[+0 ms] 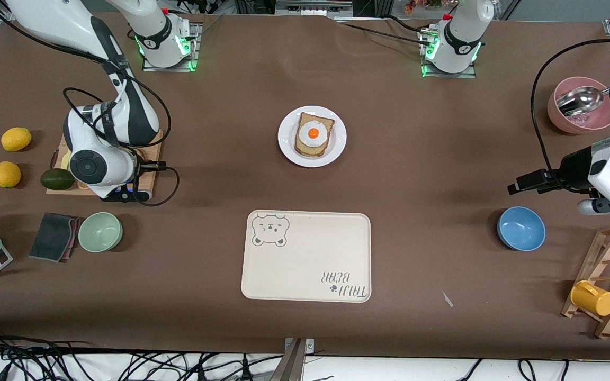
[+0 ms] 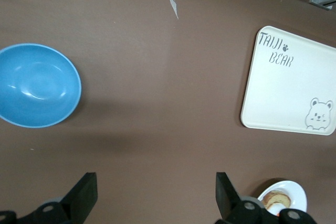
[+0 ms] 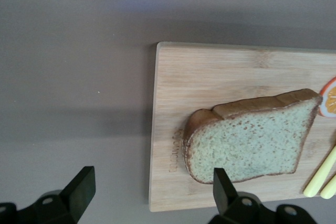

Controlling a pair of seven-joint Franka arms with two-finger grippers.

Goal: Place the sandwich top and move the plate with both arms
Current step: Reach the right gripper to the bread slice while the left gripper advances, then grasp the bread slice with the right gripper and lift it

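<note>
Next, my right gripper grabs the sandwich top by its rounded crust end (image 3: pixel 192 156) to top the fried egg on the white plate.
The sandwich top (image 3: pixel 247 142), a plain speckled bread slice, lies flat on a wooden cutting board (image 3: pixel 220 72) at the right arm's end of the table. My right gripper (image 3: pixel 152 179) hangs open above the board's edge, one finger over the slice's crust and the other over bare table. In the front view the right arm covers the slice. The white plate (image 1: pixel 338 138) sits mid-table and carries a bread slice with a fried egg (image 1: pixel 313 133). My left gripper (image 2: pixel 155 179) waits open and holds nothing, over bare table beside the blue bowl (image 2: pixel 37 85).
A cream bear-printed tray (image 1: pixel 306 256) lies nearer the front camera than the plate. A green bowl (image 1: pixel 100 232), dark cloth (image 1: pixel 53 236), avocado (image 1: pixel 57 179) and two lemons (image 1: pixel 16 139) surround the board. A pink bowl with a scoop (image 1: pixel 580 106) and a mug rack (image 1: pixel 609 280) stand at the left arm's end.
</note>
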